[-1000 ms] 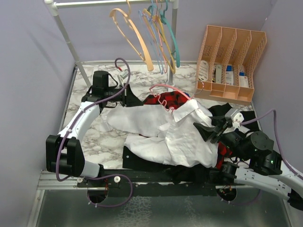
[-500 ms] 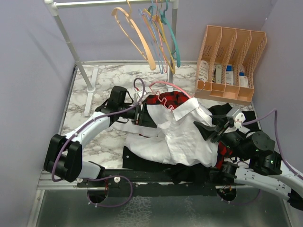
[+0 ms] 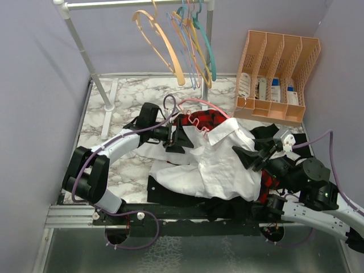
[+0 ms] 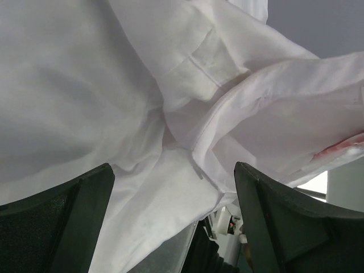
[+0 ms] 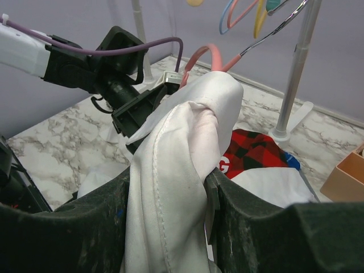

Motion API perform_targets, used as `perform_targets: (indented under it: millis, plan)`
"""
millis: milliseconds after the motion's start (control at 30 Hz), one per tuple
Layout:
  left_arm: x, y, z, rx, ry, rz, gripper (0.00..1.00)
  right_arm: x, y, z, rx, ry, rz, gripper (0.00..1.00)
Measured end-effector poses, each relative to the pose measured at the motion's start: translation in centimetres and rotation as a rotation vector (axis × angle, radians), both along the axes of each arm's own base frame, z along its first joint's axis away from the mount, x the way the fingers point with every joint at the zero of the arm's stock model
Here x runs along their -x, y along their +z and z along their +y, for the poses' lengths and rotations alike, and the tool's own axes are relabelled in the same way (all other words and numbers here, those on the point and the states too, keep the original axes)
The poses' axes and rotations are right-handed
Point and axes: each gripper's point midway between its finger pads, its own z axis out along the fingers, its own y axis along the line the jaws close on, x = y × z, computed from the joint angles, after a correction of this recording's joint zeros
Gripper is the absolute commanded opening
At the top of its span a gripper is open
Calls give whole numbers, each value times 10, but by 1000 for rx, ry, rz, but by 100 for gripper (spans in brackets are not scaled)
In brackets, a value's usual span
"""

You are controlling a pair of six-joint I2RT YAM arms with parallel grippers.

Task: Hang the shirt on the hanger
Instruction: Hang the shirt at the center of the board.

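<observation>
The left gripper should next pick up the white shirt by its loose edge near the collar (image 3: 195,144), to spread the shirt's opening for the pink hanger (image 3: 198,103).
The white shirt (image 3: 216,165) lies crumpled mid-table, its collar toward the back. The pink hanger (image 3: 198,103) pokes out at the collar, its wavy arm over red plaid. My right gripper (image 3: 247,156) is shut on a bunched shoulder of the shirt (image 5: 176,170); the hanger (image 5: 211,54) emerges from the top of that fold. My left gripper (image 3: 183,136) is open at the shirt's left side near the collar. In its wrist view, white shirt fabric (image 4: 114,85) fills the frame and hangs loose between the spread fingers of the left gripper (image 4: 173,219).
A red-and-black plaid shirt (image 3: 207,118) and a black garment (image 3: 170,190) lie under the white one. A rail at the back carries a peach-orange hanger (image 3: 170,48) and a teal hanger (image 3: 207,51). A peach desk organizer (image 3: 278,74) stands back right.
My left gripper has swung right from the table's left side to the shirt's collar area and has opened. The shirt's spread left part is now partly hidden by the gripper. The right arm has not moved.
</observation>
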Motion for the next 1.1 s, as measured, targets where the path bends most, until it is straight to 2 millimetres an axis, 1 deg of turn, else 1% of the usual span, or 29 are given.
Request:
perform_targets:
  millis: [100,167,267,433,500,667,800,833,1000,1067,1100]
  plan:
    - [-3,8,-6,-1,9,-3,88,0,0,0,-5,0,5,1]
    - [-4,11,-10,-3,14,0,85,0,0,0,-8,0,8,1]
    - [-3,15,-14,-4,16,18,71,0,0,0,-12,0,11,1]
    - [2,18,-20,-6,14,56,63,1,0,0,-22,0,18,1]
    - [6,17,-22,-9,11,74,57,1,1,-1,-28,-3,18,1]
    - [25,7,-25,-21,-3,137,26,1,2,-5,-35,-11,16,1]
    - [27,8,-27,-4,-2,158,2,1,2,-8,-38,-21,20,1]
    - [26,10,-28,6,-3,156,0,1,2,-8,-38,-22,20,1]
    - [19,22,-31,58,0,132,0,1,1,-9,-39,-24,23,1]
    - [13,26,-29,68,8,110,0,1,1,-8,-37,-23,23,1]
    - [7,29,-26,72,20,93,0,1,1,-8,-34,-22,22,1]
